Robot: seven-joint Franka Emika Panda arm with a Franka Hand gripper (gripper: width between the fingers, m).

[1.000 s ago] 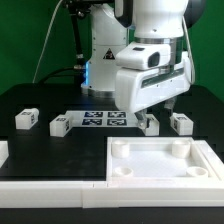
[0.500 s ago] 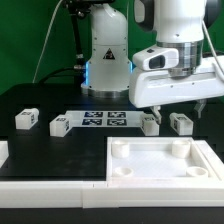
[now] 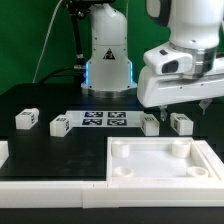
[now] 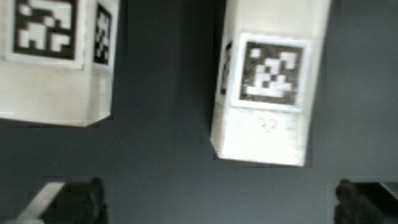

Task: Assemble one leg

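Observation:
The robot's gripper needs to fit the white leg into the slab's corner socket, so next it should grab the leg by its tagged body (image 3: pixel 182 124) (image 4: pixel 270 76).
Several alike white legs with black-and-white tags lie on the black table: two at the exterior view's left (image 3: pixel 26 118) (image 3: pixel 59 125) and two at its right (image 3: pixel 150 124) (image 3: pixel 181 122). My gripper (image 3: pixel 185 106) hangs above the two right legs, touching neither. In the wrist view two tagged legs (image 4: pixel 267 85) (image 4: pixel 54 60) lie side by side beyond my gripper (image 4: pixel 221 205). Its dark fingertips (image 4: pixel 71 200) stand wide apart with only bare table between them. The gripper is open and empty.
The large flat white slab with corner sockets (image 3: pixel 165 176) lies at the front right. The marker board (image 3: pixel 104 119) lies between the pairs of legs. A white part (image 3: pixel 3 152) shows at the left edge. The robot base (image 3: pixel 106 55) stands behind.
The arm has moved toward the exterior view's right, from over the leg beside the marker board to above the two right legs. No part has moved.

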